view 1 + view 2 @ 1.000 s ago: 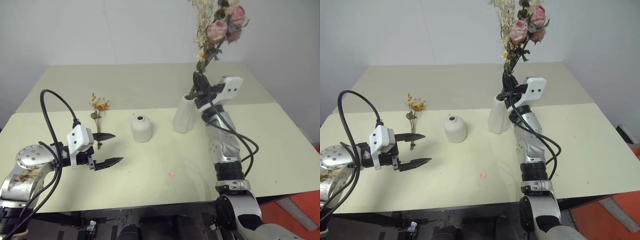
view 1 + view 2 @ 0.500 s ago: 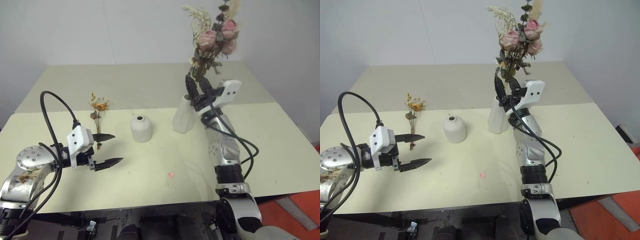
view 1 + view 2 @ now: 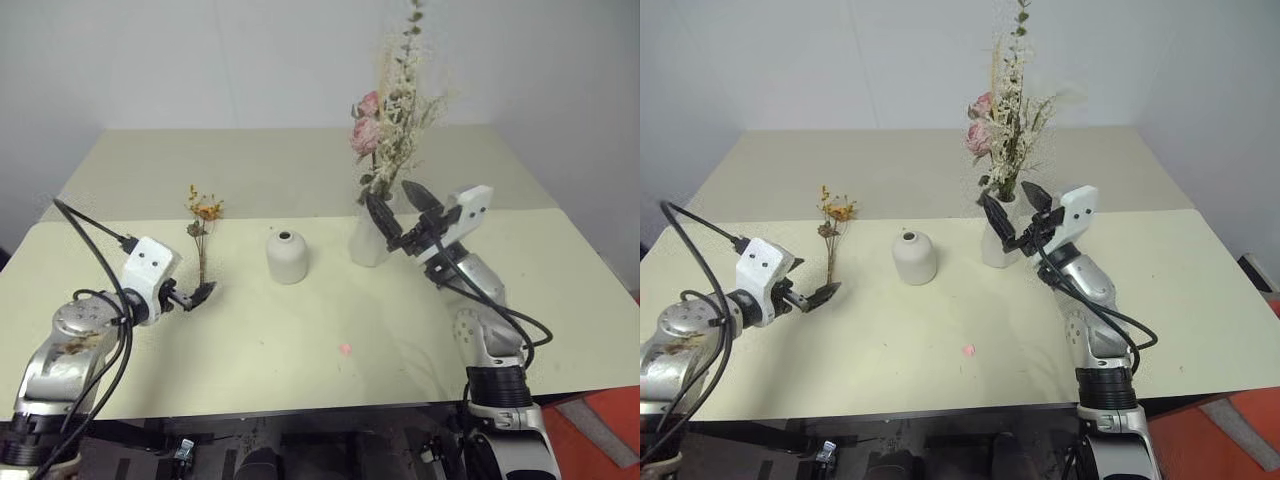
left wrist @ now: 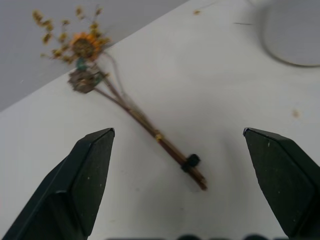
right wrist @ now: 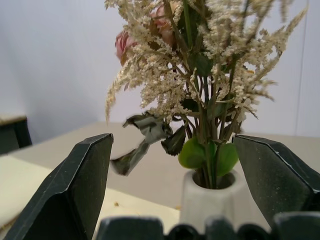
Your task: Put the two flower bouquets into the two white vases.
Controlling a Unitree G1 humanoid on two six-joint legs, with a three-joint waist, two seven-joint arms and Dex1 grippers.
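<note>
I need to grip the sprig's bundled stems next with my left gripper, as its dried blossoms spread brittle and loose at the top.
The bushy bouquet (image 3: 385, 130) of pink roses and cream sprigs stands upright in the tall white vase (image 3: 366, 243), stems down its mouth. My right gripper (image 3: 398, 208) hangs open just in front of the vase, its fingers apart from the stems; the right wrist view shows the vase (image 5: 210, 200) and bouquet (image 5: 200, 75) between the spread fingers. The thin orange-yellow sprig (image 3: 200, 230) lies flat on the table, left of the short white pot (image 3: 287, 256). My left gripper (image 3: 197, 293) sits low at the sprig's stem end, open, with the sprig (image 4: 135, 115) lying between its fingers, untouched.
A small pink speck (image 3: 344, 349) lies on the front table (image 3: 560, 300) near the middle. A second table (image 3: 250, 165) adjoins behind, up to a white wall. The short pot stands between the sprig and the tall vase.
My right gripper opened, let go of the bushy bouquet and drew back; the bouquet sank into the tall vase. My left gripper turned and moved forward to the sprig's stem end.
</note>
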